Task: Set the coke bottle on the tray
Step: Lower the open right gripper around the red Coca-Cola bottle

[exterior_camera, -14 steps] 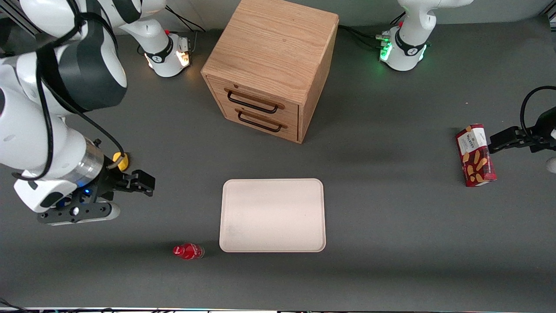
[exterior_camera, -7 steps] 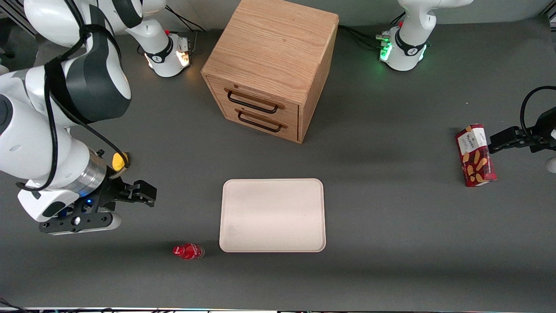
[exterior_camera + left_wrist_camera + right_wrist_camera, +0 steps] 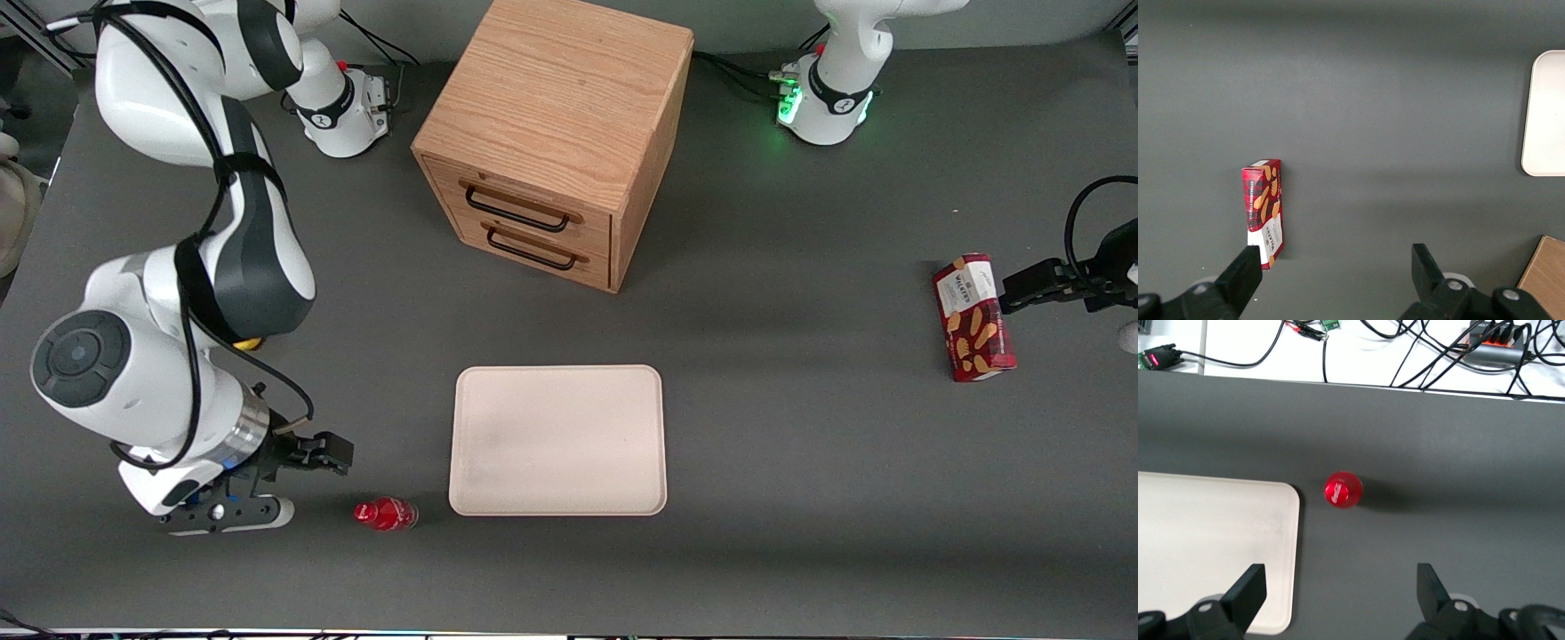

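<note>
My right gripper is to place the coke bottle on the tray point(image 3: 557, 440), so next it should grab the bottle by its red cap point(image 3: 364, 512).
The coke bottle point(image 3: 385, 514) stands upright on the grey table, its red cap toward the camera, just off the tray's corner nearest the front camera at the working arm's end. It also shows in the right wrist view point(image 3: 1343, 489). The cream-pink tray point(image 3: 557, 440) lies flat and bare mid-table; it also shows in the right wrist view point(image 3: 1205, 547). My right gripper point(image 3: 311, 462) is open and empty, above the table, close beside the bottle and slightly farther from the front camera. In the right wrist view the gripper point(image 3: 1340, 590) has its jaws wide apart, short of the bottle.
The wooden two-drawer box point(image 3: 556, 133) stands farther from the front camera than the tray. A red snack box point(image 3: 972, 317) lies toward the parked arm's end. A yellow lump point(image 3: 249, 342) peeks out under my arm. Cables point(image 3: 1405, 360) lie past the table edge.
My right arm has swung nearer to the front camera and toward the bottle, now covering most of the yellow lump. The bottle and tray have not moved.
</note>
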Action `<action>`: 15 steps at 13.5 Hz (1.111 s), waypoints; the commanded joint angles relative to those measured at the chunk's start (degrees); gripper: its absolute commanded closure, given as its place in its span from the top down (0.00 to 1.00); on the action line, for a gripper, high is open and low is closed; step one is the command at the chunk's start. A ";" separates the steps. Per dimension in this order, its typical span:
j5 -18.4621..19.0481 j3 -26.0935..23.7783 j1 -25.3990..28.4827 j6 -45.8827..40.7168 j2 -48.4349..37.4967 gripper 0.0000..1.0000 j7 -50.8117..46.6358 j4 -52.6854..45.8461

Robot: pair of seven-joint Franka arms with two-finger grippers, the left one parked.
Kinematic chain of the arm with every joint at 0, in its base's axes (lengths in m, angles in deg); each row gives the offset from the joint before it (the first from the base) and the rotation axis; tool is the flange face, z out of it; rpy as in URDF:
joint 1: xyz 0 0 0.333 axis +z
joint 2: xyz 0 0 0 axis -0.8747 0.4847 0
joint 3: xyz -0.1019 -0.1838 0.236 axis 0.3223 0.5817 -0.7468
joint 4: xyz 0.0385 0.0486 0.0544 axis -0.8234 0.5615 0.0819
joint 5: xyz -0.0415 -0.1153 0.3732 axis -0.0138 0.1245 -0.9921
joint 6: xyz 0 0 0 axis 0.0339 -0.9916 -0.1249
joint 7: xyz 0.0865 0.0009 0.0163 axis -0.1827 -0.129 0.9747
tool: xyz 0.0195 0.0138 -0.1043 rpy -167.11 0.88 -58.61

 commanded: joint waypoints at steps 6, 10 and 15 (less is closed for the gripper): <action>-1.62 -0.19 -0.35 16.47 2.25 1.00 -0.39 7.69; -1.62 -0.19 -0.26 19.64 4.71 1.00 -0.57 7.79; -1.62 -0.28 0.00 22.99 5.42 1.00 -0.92 10.16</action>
